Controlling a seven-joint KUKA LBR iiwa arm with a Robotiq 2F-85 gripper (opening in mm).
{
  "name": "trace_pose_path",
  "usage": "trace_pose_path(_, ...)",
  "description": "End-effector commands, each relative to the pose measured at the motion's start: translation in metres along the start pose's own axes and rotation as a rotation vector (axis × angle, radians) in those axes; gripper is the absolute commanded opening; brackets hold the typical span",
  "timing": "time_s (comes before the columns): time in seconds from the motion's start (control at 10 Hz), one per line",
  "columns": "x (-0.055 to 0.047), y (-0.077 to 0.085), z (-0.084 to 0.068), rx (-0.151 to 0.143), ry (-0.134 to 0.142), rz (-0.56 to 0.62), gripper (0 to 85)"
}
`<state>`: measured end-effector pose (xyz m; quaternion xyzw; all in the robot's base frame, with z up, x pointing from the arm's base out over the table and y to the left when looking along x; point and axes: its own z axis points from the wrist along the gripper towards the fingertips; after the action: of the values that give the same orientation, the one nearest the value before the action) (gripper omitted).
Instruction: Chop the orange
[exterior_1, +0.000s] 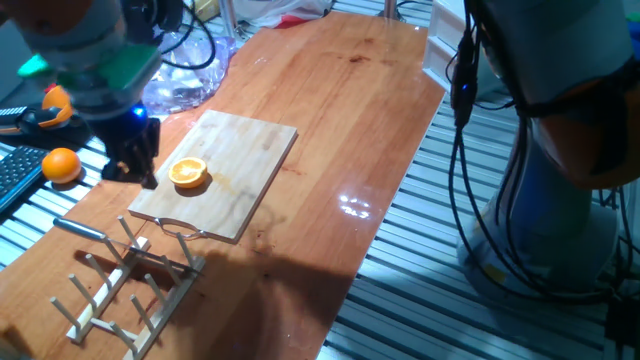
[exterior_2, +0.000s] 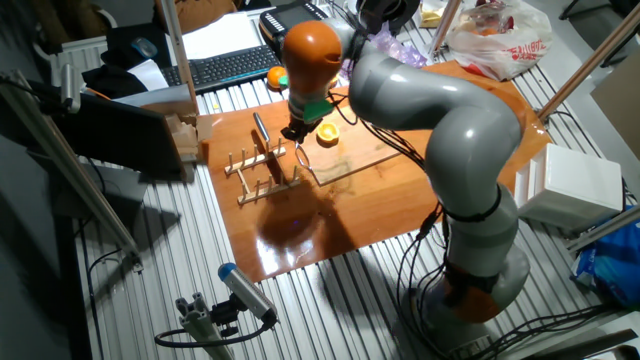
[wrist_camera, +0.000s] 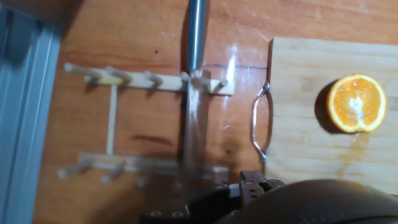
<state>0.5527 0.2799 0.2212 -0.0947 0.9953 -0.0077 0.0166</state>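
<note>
The orange on the board is to be chopped, so next my gripper will grab the knife by the spine of its blade for that.
The half orange lies cut face up on the wooden cutting board; it also shows in the hand view and in the other fixed view. My gripper hangs just left of the board, beside the orange and above the far end of the rack, with its black fingers shut and nothing in them. A knife with a metal handle lies across the wooden peg rack, directly under the hand.
A whole round orange and an orange-and-black tool lie left of the gripper near a keyboard. The board has a metal wire handle facing the rack. Plastic bags sit at the table's far end.
</note>
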Motion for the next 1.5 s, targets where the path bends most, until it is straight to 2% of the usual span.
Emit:
trace_pose_path(0.0,-0.005,0.021,0.004,0.005,-0.010,0.009,0.0)
trace_pose_path(0.1,-0.010,0.032,0.010,0.021,-0.013,0.016,0.0)
trace_pose_path(0.2,-0.016,0.037,0.014,0.034,-0.001,-0.001,0.0)
trace_pose_path(0.3,-0.024,0.040,0.019,0.008,0.022,-0.002,0.0)
trace_pose_path(0.4,-0.029,0.042,0.022,0.011,0.018,-0.003,0.0)
trace_pose_path(0.5,-0.033,0.043,0.026,0.033,0.022,0.002,0.0)
trace_pose_path(0.6,-0.035,0.045,0.029,0.066,0.029,0.014,17.0)
trace_pose_path(0.7,-0.035,0.047,0.036,0.078,0.018,0.036,17.0)
trace_pose_path(0.9,-0.040,0.052,0.052,0.131,-0.001,0.039,17.0)
trace_pose_path(1.0,-0.043,0.054,0.059,0.130,-0.005,0.047,34.0)
trace_pose_path(1.1,-0.047,0.054,0.065,0.123,-0.003,0.039,34.0)
trace_pose_path(1.4,-0.056,0.056,0.077,0.128,0.000,0.016,34.0)
